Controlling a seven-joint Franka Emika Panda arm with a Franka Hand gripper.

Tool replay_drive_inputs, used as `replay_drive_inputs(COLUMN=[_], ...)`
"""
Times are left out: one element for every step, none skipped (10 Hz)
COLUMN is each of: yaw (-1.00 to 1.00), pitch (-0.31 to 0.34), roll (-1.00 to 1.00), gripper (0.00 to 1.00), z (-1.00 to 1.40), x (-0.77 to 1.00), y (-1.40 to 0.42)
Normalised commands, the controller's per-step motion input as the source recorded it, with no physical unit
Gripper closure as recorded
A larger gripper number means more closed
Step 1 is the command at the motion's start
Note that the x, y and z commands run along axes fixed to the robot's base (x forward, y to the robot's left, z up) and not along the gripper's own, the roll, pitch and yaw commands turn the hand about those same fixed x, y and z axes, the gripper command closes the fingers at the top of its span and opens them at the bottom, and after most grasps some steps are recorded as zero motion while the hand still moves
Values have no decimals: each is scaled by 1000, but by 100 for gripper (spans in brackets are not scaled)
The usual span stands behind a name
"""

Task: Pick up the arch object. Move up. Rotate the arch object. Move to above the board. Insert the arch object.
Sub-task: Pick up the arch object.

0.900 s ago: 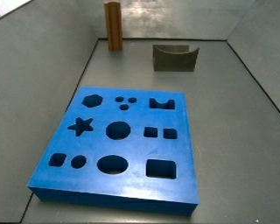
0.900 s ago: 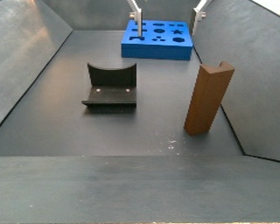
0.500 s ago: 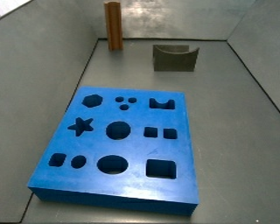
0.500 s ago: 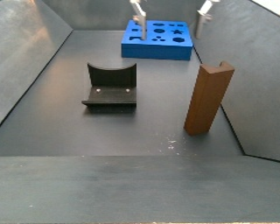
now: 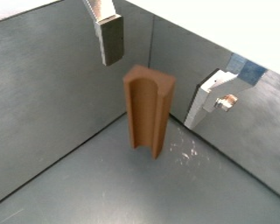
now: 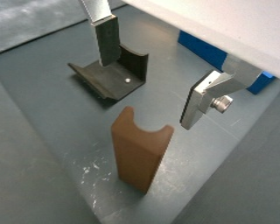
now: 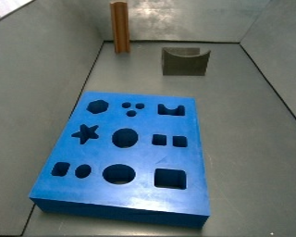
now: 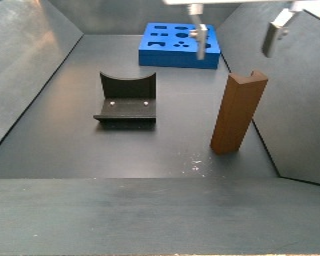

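The robot's gripper should next lift the arch object and turn it to go into the board (image 7: 126,153), so it should take hold of the arch object by its grooved upper part.
The arch object (image 8: 238,110) is a tall orange-brown block standing upright on the grey floor near a wall; it also shows in a side view (image 7: 119,28) and in both wrist views (image 5: 149,114) (image 6: 143,157). Its top has a rounded groove. My gripper (image 8: 236,35) is open and empty, above the arch object, with one finger (image 5: 111,39) on each side of it and higher than its top. It shows the same way in a wrist view (image 6: 157,70). The blue board (image 7: 126,153) with dark cut-outs lies flat, apart from both; it also shows in a side view (image 8: 174,45).
The dark fixture (image 8: 127,100) with a U-shaped notch stands on the floor beside the arch object, also seen in a side view (image 7: 184,61) and a wrist view (image 6: 108,74). Grey walls enclose the floor on all sides.
My gripper has moved from over the floor beside the arch object to above it. The arch object, fixture and board have not moved.
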Motion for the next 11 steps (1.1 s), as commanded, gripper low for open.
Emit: replay_drive_inputs(yaw=[251,257,306,320,297,349,417,466,483,443,0], pitch=[-196,-234,-209,-269,-229,-209,-204,-207,-221,-180,0], roll=[-184,-196,-193,-149,-40,0,0,0,0,0,7], gripper=[0,0,0,0,0,0,0,0,0,0,0], z=[-146,-137,-180,-237,-354,-400,-403,-403,-386,-257,0], x=[-83,-66,-60,-80,-140,-100,-63,-83,-103,-80,0], y=[354,360,329,257,71,0,0,0,0,0,-51])
